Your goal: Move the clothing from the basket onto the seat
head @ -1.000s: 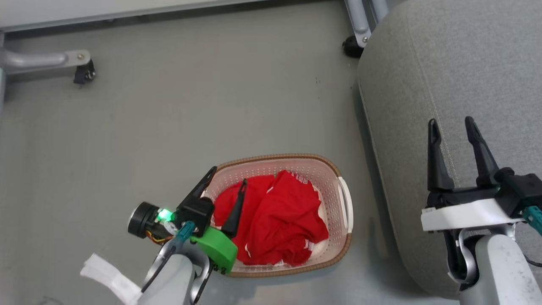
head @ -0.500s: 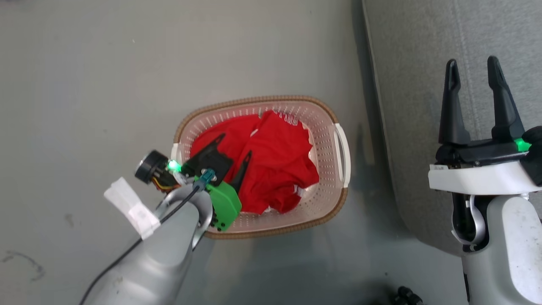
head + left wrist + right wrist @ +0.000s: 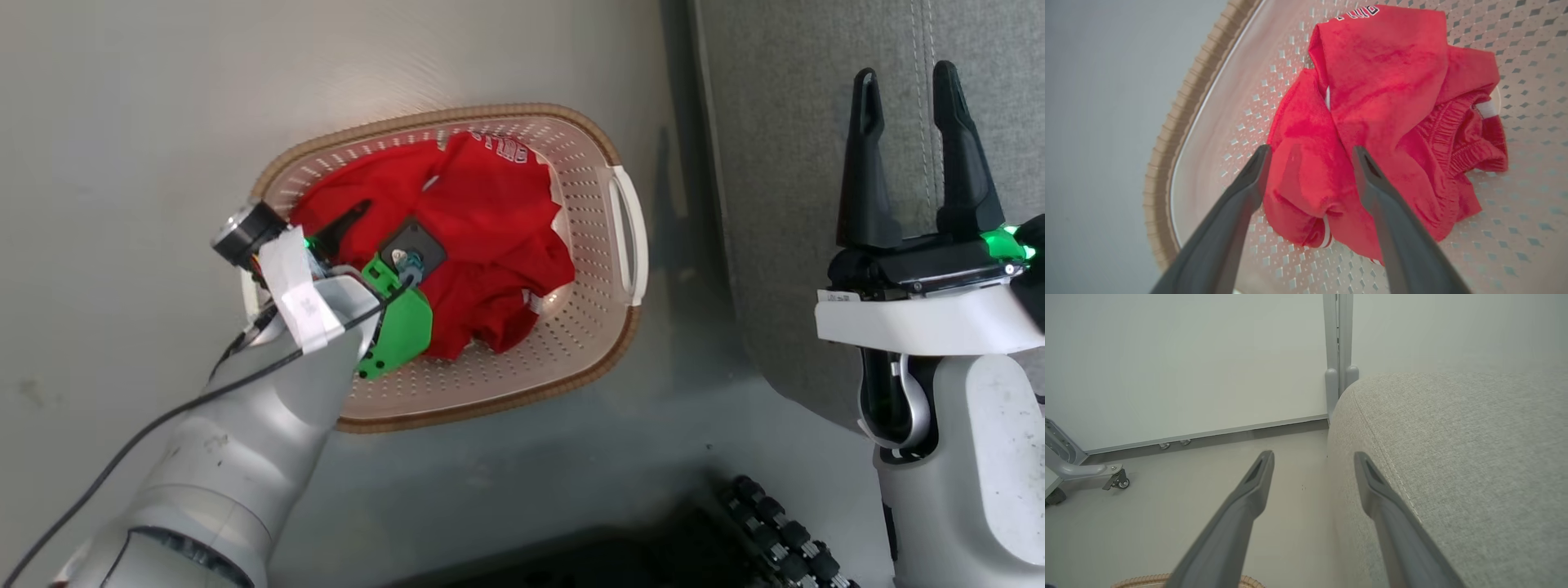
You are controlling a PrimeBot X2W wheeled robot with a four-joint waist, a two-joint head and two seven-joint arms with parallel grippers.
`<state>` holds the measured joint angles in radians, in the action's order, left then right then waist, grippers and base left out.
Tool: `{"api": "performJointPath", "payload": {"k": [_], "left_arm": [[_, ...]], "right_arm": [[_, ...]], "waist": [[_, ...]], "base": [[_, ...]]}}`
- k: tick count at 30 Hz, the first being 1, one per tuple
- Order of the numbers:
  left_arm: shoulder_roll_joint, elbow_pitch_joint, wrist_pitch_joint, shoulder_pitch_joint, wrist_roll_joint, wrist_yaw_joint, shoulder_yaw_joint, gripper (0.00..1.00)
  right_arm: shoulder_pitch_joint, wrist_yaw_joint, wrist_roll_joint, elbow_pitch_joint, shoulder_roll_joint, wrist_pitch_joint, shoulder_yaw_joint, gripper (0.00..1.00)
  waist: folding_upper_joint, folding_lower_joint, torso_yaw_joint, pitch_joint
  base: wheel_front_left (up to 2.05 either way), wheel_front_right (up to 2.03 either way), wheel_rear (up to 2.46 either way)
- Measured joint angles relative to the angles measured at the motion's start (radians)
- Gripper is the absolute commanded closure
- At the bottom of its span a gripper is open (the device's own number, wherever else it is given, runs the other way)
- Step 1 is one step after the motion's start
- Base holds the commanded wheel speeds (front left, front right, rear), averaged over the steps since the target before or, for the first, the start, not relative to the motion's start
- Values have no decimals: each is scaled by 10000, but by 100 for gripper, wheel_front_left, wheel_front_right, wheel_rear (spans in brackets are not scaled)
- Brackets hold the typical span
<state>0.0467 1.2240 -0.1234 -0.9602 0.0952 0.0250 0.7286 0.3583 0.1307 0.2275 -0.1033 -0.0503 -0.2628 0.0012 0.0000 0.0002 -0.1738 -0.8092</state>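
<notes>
My left gripper grabs the red clothing by its raised fold (image 3: 1312, 181) next, to move it from the basket onto the seat.
The cream basket (image 3: 457, 114) with its brown rim stands on the floor, left of the grey seat (image 3: 784, 163). Crumpled red clothing (image 3: 490, 212) with white lettering and trim lies inside it. My left gripper (image 3: 384, 233) reaches down into the basket. In the left wrist view it (image 3: 1310, 151) is open, its two fingers on either side of a raised fold of the clothing (image 3: 1384, 81), near the basket wall (image 3: 1216, 122). My right gripper (image 3: 904, 77) is open and holds nothing, above the seat's edge. The right wrist view shows it (image 3: 1313, 457) beside the seat (image 3: 1453, 437).
Grey floor surrounds the basket. A white wall with a metal post (image 3: 1337, 355) and a castor leg (image 3: 1114, 479) lies ahead of the right gripper. A black ribbed part of my base (image 3: 775, 531) sits at the lower edge. The basket rim (image 3: 1139, 580) peeks in below.
The head camera has tilted down, so the basket shows higher and larger. My left gripper has dropped into the basket, to a little above the red clothing. Both grippers stay open.
</notes>
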Motion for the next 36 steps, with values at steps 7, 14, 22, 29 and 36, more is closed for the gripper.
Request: {"api": "performJointPath", "payload": {"k": [7, 14, 22, 29, 36], "left_arm": [[219, 456, 1131, -537, 583, -224, 696, 0], [481, 537, 1728, -845, 1160, -491, 1367, 0], [903, 594, 2148, -1021, 1340, -527, 1666, 0], [1204, 604, 2061, -1031, 1108, -462, 1685, 72], [1266, 619, 1971, -1057, 945, -224, 1747, 100]], "right_arm": [[167, 0, 518, 56, 0, 0, 128, 0], [351, 0, 740, 73, 2, 0, 286, 0], [387, 0, 1058, 117, 0, 0, 353, 0], [462, 0, 1277, 75, 4, 0, 385, 0], [534, 0, 1206, 96, 2, 0, 370, 0]], "waist": [[0, -1, -591, -662], [0, -1, -915, -1088], [0, -1, -1140, -1441], [0, -1, -1261, -1679], [0, -1, -1174, -1732]], "base": [[0, 0, 0], [0, 0, 0], [0, 0, 0], [0, 0, 0], [0, 0, 0]]}}
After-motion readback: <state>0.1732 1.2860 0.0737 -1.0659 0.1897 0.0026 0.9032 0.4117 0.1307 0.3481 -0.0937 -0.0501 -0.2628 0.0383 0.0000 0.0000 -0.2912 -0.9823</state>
